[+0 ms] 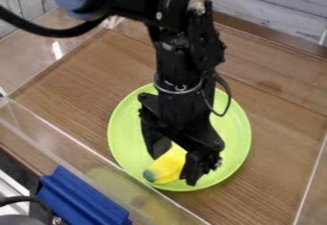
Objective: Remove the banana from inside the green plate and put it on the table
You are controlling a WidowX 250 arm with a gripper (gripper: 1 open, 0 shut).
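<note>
The yellow banana needs to come off the green plate [125, 128], so my gripper should grab it by its upper end [175, 153] next.
The green plate [125, 128] lies on the brown wooden table [76, 71], near its front edge. A small yellow banana [166, 165] with a dark tip rests inside the plate at its front part. My black gripper [177, 162] points straight down over the plate. Its jaws stand open, one finger on each side of the banana's upper end. The finger [200, 168] on the right hides part of the banana. I cannot tell whether the fingers touch it.
Clear acrylic walls [32, 133] border the table on the left and front. A blue object [79, 202] lies at the bottom left, outside the front wall. Bare wood stretches left and behind the plate.
</note>
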